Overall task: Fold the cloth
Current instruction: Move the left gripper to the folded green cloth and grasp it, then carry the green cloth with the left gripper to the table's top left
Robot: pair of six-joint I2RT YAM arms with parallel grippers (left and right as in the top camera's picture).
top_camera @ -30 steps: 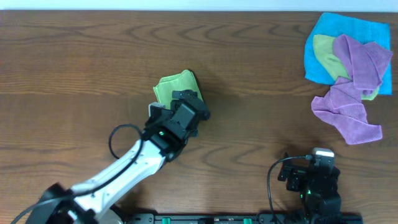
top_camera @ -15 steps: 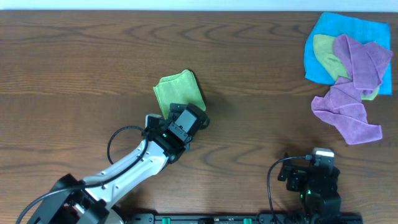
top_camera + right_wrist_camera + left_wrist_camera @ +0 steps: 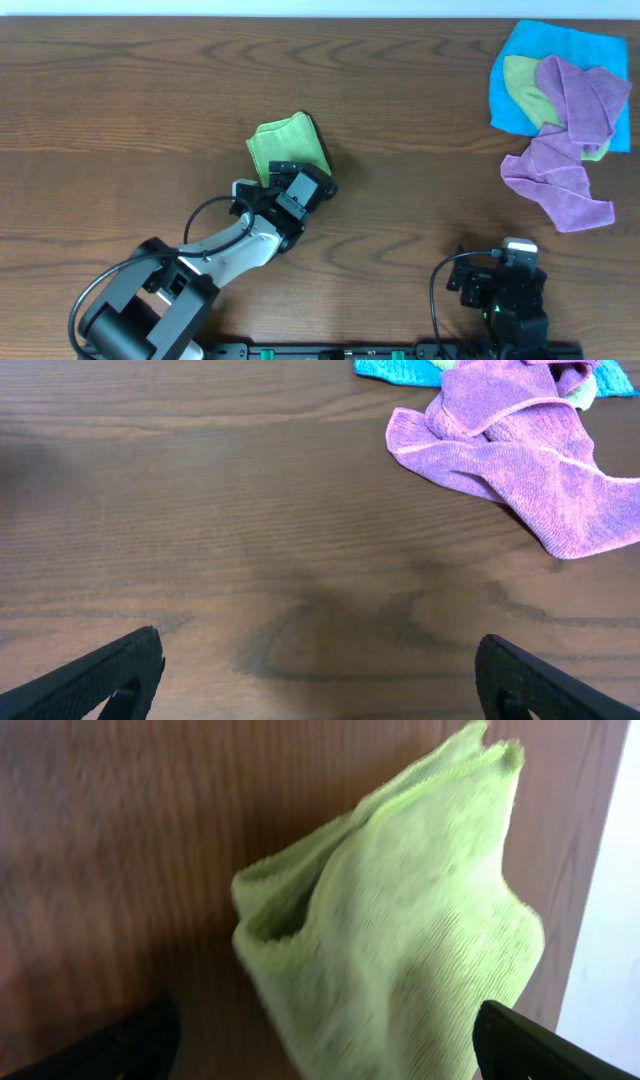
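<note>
The lime-green cloth needs to be set aside still folded, so my left gripper next needs to grab it at its near edge point(image 3: 372, 1042), pinching its layers together.
The cloth point(image 3: 283, 146) is a bright lime-green bundle folded into a thick wedge, lying on the wooden table left of centre. My left gripper point(image 3: 297, 178) hovers at its near edge, jaws wide open. In the left wrist view the cloth point(image 3: 400, 910) fills the middle, layered folds showing on its left side. Its near end reaches down between the two dark fingertips point(image 3: 125, 1048) without being pinched. My right gripper point(image 3: 503, 262) rests at the table's near right edge. In its own view the right gripper point(image 3: 320, 682) is open over bare wood.
A blue cloth point(image 3: 580, 60) lies spread at the far right with a duller yellow-green cloth point(image 3: 525, 90) and a purple cloth point(image 3: 585, 95) on it. Another purple cloth point(image 3: 555, 180) is crumpled just in front, also seen in the right wrist view point(image 3: 520, 460).
My left arm has come down, the gripper staying at the cloth's near edge. The cloth and the right arm have not moved.
</note>
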